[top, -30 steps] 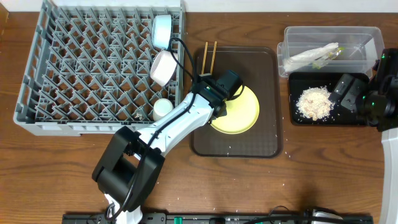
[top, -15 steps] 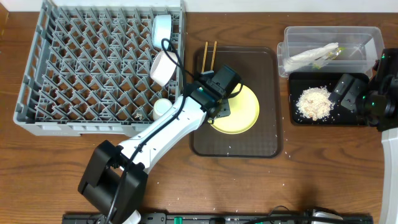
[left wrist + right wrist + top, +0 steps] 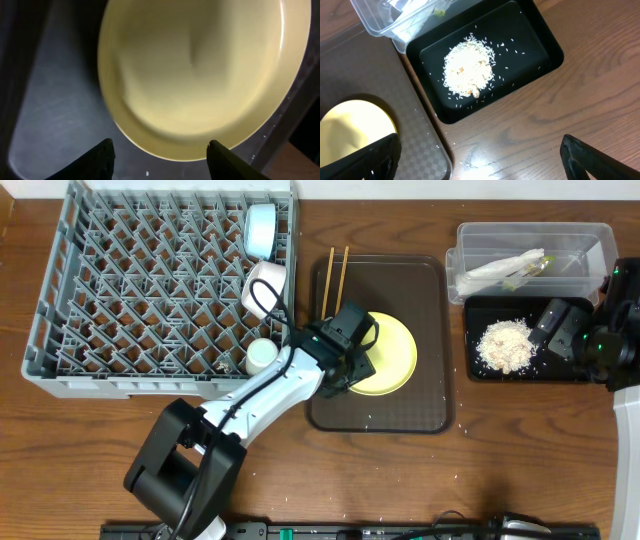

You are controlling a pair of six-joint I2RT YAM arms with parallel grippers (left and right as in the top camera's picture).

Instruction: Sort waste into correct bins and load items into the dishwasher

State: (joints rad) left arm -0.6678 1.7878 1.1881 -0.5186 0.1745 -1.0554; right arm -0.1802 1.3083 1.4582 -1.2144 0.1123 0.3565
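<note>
I should next grab the rim of the yellow plate (image 3: 392,352) on the dishwasher rack side with my left gripper, so that the plate can stand edgewise in the rack.
The yellow plate (image 3: 392,352) lies flat on the brown tray (image 3: 420,405). My left gripper (image 3: 352,363) hovers over the plate's left rim, open, with nothing between its fingers (image 3: 100,160); the plate's (image 3: 200,75) edge sits just beyond them. Two chopsticks (image 3: 335,275) lie on the tray's far left. In the grey dishwasher rack (image 3: 150,290) stand the light blue bowl (image 3: 262,230), the white bowl (image 3: 265,285) and the small white cup (image 3: 262,354). My right gripper (image 3: 558,330) is wide open above the black bin (image 3: 575,372), empty.
The clear tub (image 3: 580,240) at the far right holds the white napkin (image 3: 495,272) and the green-yellow wrapper (image 3: 527,268). Rice crumbs (image 3: 467,70) are heaped in the black bin (image 3: 545,45). A few stray grains dot the brown tray and the wooden table (image 3: 545,115).
My left gripper has gone from shut to open and has drawn back toward the plate's left rim. The right arm has not moved.
</note>
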